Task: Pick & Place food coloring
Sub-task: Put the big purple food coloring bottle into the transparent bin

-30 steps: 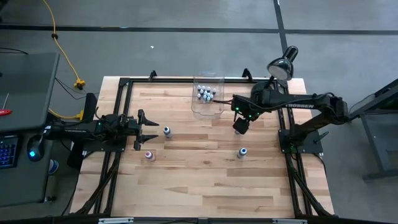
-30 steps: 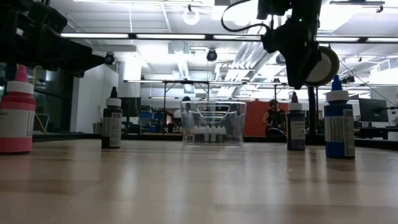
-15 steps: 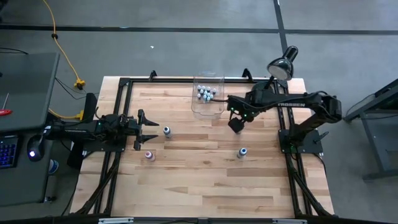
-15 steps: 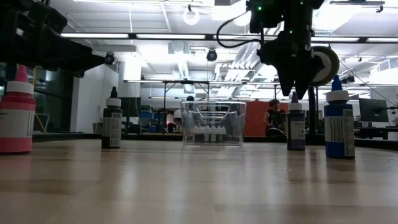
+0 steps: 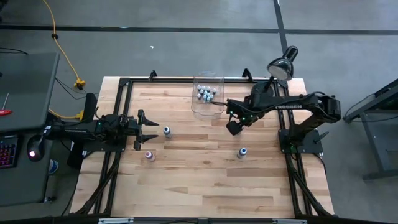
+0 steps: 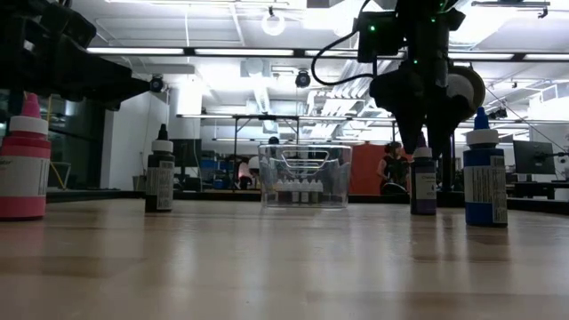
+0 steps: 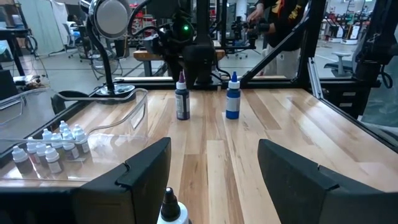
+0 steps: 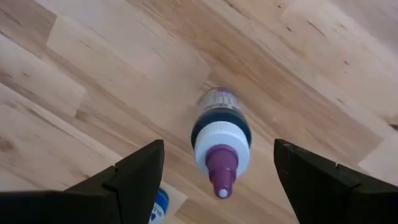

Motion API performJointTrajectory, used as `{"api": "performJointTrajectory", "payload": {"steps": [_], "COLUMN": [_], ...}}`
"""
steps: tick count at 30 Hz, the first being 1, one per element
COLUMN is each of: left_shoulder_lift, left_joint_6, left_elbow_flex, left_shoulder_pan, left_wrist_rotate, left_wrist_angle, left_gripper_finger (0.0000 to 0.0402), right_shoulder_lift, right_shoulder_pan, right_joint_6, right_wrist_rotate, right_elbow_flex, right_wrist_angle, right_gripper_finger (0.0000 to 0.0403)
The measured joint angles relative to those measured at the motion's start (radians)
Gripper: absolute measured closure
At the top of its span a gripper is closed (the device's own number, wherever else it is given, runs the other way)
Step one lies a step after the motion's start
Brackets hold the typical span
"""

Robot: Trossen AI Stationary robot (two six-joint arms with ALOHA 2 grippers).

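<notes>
My right gripper's fingers stand around the purple bottle's white cap [image 8: 221,146] in the wrist view, so it is time to close now.
Food coloring bottles stand upright on the wooden table: a purple one [image 8: 221,134] [image 6: 423,180], a blue one [image 5: 242,152] [image 6: 484,173], a black one [image 5: 166,131] [image 6: 160,175] and a pink one [image 5: 149,155] [image 6: 24,169]. My right gripper [image 8: 217,148] [image 5: 234,127] hangs open, pointing down, right above the purple bottle. Its fingers stand on either side of the cap and touch nothing. My left gripper [image 5: 154,129] [image 7: 214,155] waits open and level at the table's left, with the black bottle just ahead of it. In the high view the right gripper hides the purple bottle.
A clear plastic bin [image 5: 208,99] [image 6: 305,176] with several small white-capped bottles stands at the table's far middle. A desk lamp [image 5: 282,65] is at the far right corner. A black frame [image 5: 124,84] runs round the table. Bare wood lies toward the near edge.
My right gripper has come down over the purple bottle, shifted a little toward the table's left and rolled about its own axis. Its fingers now stand beside the bottle's top. The bottles have kept their places.
</notes>
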Motion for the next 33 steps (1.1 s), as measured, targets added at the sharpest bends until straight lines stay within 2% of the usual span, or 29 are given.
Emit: {"api": "performJointTrajectory", "payload": {"steps": [9, 18, 33], "left_shoulder_lift": [0.000, 0.000, 0.000], "left_joint_6": [0.000, 0.000, 0.000], "left_elbow_flex": [0.000, 0.000, 0.000], "left_shoulder_pan": [0.000, 0.000, 0.000], "left_wrist_rotate": [0.000, 0.000, 0.000], "left_wrist_angle": [0.000, 0.000, 0.000], "left_gripper_finger": [0.0163, 0.0163, 0.0163], "right_shoulder_lift": [0.000, 0.000, 0.000], "right_shoulder_pan": [-0.007, -0.008, -0.009], "right_joint_6": [-0.002, -0.024, -0.053], "right_wrist_rotate": [0.034, -0.005, -0.001], "right_elbow_flex": [-0.005, -0.005, -0.005], "right_wrist_angle": [0.000, 0.011, 0.006], "right_gripper_finger": [0.0120, 0.0186, 0.0276]}}
